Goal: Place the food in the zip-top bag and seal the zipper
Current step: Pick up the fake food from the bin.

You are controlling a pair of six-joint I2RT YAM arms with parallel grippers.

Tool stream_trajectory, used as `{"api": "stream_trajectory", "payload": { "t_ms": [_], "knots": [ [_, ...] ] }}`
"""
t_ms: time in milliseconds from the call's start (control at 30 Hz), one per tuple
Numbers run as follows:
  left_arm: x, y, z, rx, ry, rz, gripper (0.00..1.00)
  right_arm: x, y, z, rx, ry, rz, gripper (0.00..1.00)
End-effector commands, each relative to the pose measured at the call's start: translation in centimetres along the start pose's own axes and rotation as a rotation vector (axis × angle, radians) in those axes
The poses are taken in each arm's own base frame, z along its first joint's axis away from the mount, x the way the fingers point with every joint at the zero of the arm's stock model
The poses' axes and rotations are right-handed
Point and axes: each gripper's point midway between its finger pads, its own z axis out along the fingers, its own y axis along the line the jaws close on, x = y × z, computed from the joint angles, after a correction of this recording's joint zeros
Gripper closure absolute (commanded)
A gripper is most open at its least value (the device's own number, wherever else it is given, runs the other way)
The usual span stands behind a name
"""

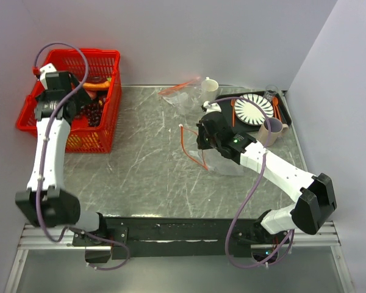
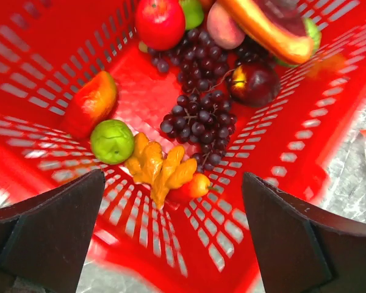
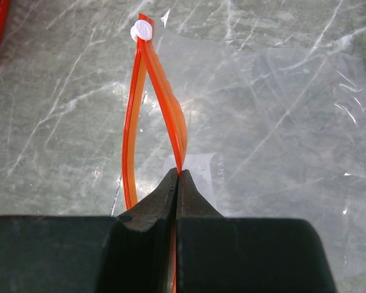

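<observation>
My left gripper is to grab the long orange-and-dark food next, near one of its ends and across its narrow width, and then drop it lengthwise into the zip-top bag's opening.
The food lies in a red basket [image 2: 274, 159]: a red round fruit [image 2: 160, 21], a dark purple grape bunch [image 2: 201, 104] and an orange-brown lumpy piece [image 2: 158, 166]. My left gripper [image 2: 174, 183] hangs open over the basket's near wall [image 1: 100, 137], holding nothing. The clear zip-top bag [image 1: 224, 162] lies flat mid-table. My right gripper [image 3: 178, 174] is shut on one lip of the orange-red zipper [image 3: 165, 85], lifting it. The other lip [image 3: 129, 122] bows away, so the mouth gapes. A white slider [image 3: 141, 29] sits at the far end.
The basket also holds a green lime [image 2: 111, 141], a peach [image 2: 224, 25], an orange wedge [image 2: 91, 104] and a dark red fruit [image 2: 254, 82]. At the back are a second clear bag [image 1: 182, 94], a white cup [image 1: 208, 85], and a black tray [image 1: 283, 113] bearing a striped plate.
</observation>
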Motion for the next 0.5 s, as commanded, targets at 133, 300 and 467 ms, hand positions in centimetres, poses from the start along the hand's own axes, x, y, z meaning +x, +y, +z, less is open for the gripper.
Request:
{"api": "stream_trajectory", "payload": {
  "t_ms": [133, 300, 467],
  "knots": [
    [-4.5, -3.0, 6.8, 0.139, -0.014, -0.239, 0.01, -1.2, -0.1, -1.0, -0.016, -0.072, 0.009, 1.0],
    [-5.6, -5.4, 12.2, 0.217, -0.024, -0.376, 0.01, -1.5, 0.0, -1.2, -0.018, -0.079, 0.009, 1.0],
    [-6.2, -7.7, 16.7, 0.271, 0.009, -0.466, 0.01, -1.8, 0.0, -1.5, -0.017, -0.088, 0.015, 1.0]
  ]
}}
